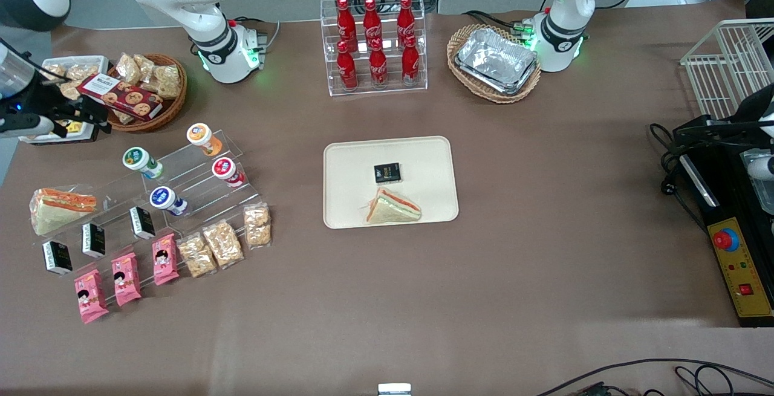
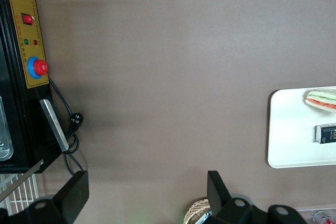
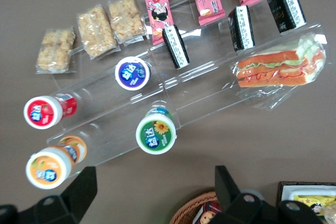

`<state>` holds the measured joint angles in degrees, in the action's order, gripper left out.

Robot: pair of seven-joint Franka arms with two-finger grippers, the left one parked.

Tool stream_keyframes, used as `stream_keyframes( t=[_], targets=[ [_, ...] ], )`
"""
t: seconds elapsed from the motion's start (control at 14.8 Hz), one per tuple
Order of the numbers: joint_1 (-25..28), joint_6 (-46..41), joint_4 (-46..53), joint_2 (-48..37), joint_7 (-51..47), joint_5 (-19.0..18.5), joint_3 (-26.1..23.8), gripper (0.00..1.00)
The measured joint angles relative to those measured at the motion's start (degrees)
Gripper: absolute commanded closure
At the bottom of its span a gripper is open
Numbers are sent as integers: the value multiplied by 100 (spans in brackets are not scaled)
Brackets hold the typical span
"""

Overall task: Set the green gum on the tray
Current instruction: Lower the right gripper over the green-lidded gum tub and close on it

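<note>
The bottle should next be grabbed by its white-rimmed green lid point(image 1: 134, 156) point(image 3: 156, 134) with my right gripper, so that the green gum can go on the cream tray.
The green gum point(image 1: 140, 161) is a small white bottle with a green lid, lying on the upper step of a clear acrylic stand toward the working arm's end of the table. It also shows in the right wrist view point(image 3: 155, 134). The cream tray point(image 1: 344, 160) lies mid-table and holds a black packet point(image 1: 387, 173) and a wrapped sandwich point(image 1: 393, 208); its edge shows in the left wrist view point(image 2: 289, 129). My right gripper point(image 1: 84, 115) hangs open and empty above the table beside a wicker basket, farther from the front camera than the gum. In the right wrist view the gripper point(image 3: 155, 192) is apart from the gum.
Orange-lidded point(image 1: 199, 136), red-lidded point(image 1: 225, 169) and blue-lidded point(image 1: 163, 198) bottles share the stand with a sandwich point(image 1: 60, 207), black packets and snack bags. A wicker basket of cookies point(image 1: 151, 90) sits by my gripper. A cola rack point(image 1: 375, 45) and foil trays point(image 1: 496, 60) stand farther back.
</note>
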<state>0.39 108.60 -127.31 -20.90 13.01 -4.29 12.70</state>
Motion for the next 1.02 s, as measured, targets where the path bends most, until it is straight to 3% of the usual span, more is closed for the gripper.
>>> stream_keyframes(
  t=[0.54, 1.02],
  targets=[
    [3, 1410, -1101, 317, 30, 0, 127, 0],
    [31, 1922, -1330, 697, 30, 0, 123, 0]
  ],
)
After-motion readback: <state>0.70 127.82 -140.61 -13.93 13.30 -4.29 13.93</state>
